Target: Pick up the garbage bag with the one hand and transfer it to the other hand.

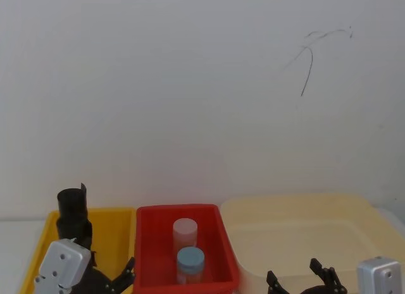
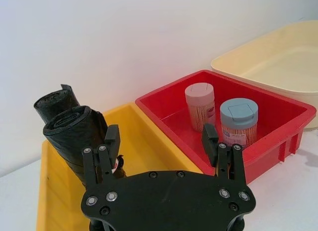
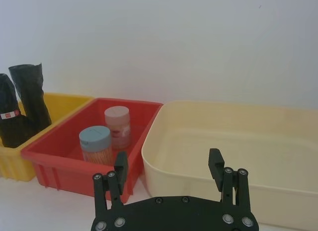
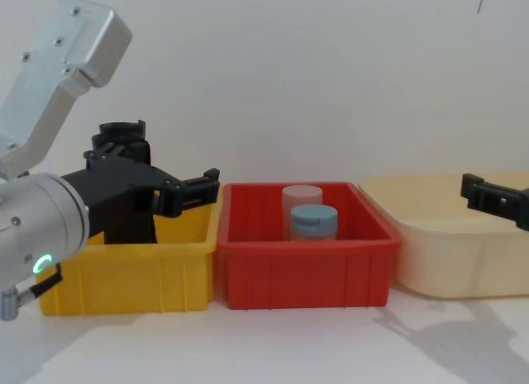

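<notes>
The left gripper picks up the garbage bag roll by its upper part (image 4: pixel 123 139) (image 2: pixel 77 129) next, which leaves its lower part free for my right gripper.
The garbage bag (image 2: pixel 69 134), a black roll with a small red-and-white label, stands upright in the yellow bin (image 2: pixel 144 146), leaning against a plain black roll (image 2: pixel 53 99). The right wrist view shows it (image 3: pixel 10 124) at the bin's near end. My left gripper (image 2: pixel 160 136) hovers open over the yellow bin. One of its fingers (image 2: pixel 110 139) is right beside the bag, which is not between the jaws. From the chest it (image 4: pixel 157 176) is level with the rolls' upper part. My right gripper (image 3: pixel 168 162) is open and holds nothing, at the near rim of the cream tub (image 3: pixel 238 141).
A red bin (image 2: pixel 278 136) between the yellow bin and the cream tub holds two lidded jars, one pink-capped (image 2: pixel 200 104) and one blue-capped (image 2: pixel 239 120). A white wall stands close behind the three containers. Bare white tabletop (image 4: pixel 289 343) lies in front of them.
</notes>
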